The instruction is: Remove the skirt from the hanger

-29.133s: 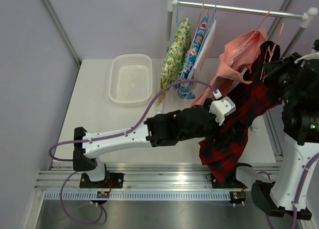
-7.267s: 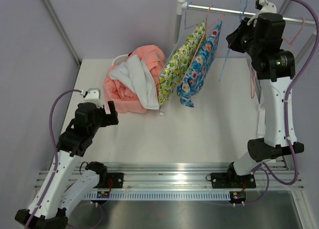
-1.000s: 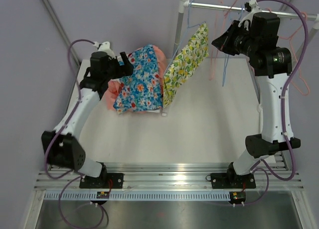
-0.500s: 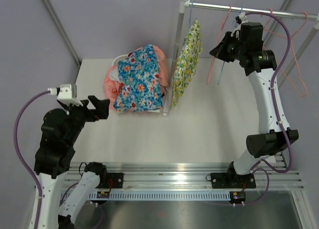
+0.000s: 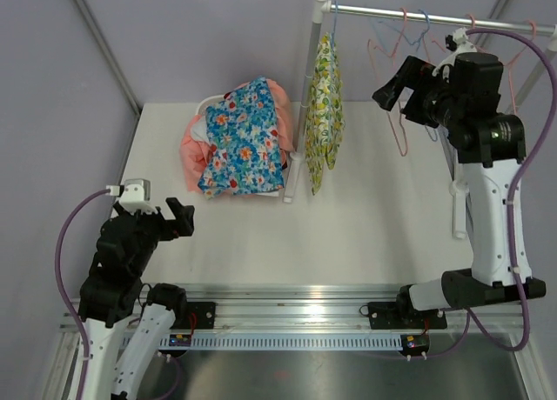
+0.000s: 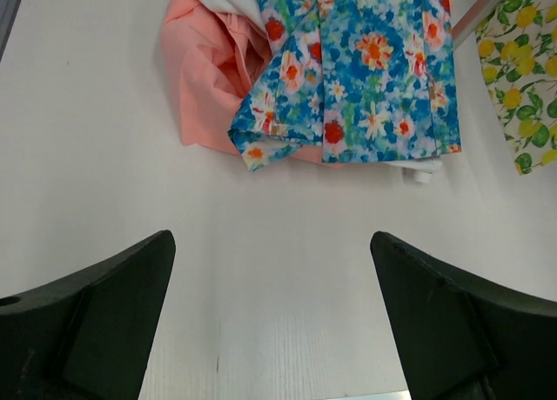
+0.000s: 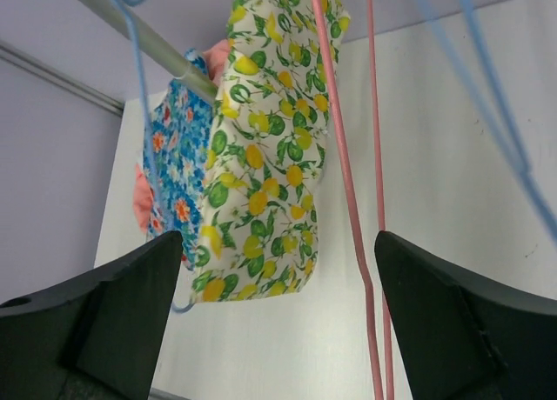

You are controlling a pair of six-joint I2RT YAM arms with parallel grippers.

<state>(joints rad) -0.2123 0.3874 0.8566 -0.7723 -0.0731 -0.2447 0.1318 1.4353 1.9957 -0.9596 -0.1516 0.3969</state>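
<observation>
The blue hanger should be grabbed next by its bare wire side with my right gripper. The lemon-print skirt then stays free to be removed.
A lemon-print skirt hangs from a blue hanger at the left end of the rail. In the right wrist view the same skirt hangs straight down beside a bare pink hanger. My right gripper is open, up near the rail to the right of the skirt, holding nothing. My left gripper is open and low at the front left, over bare table. A blue floral skirt lies on the pile.
Pink cloth and white cloth lie heaped under the floral skirt, at the back left. Empty pink and blue wire hangers dangle from the rail by my right gripper. The rack's white post stands beside the pile.
My right gripper has opened in among the hangers. My left arm has pulled back from the pile to the front left. The lemon skirt has swung down to hang straight.
</observation>
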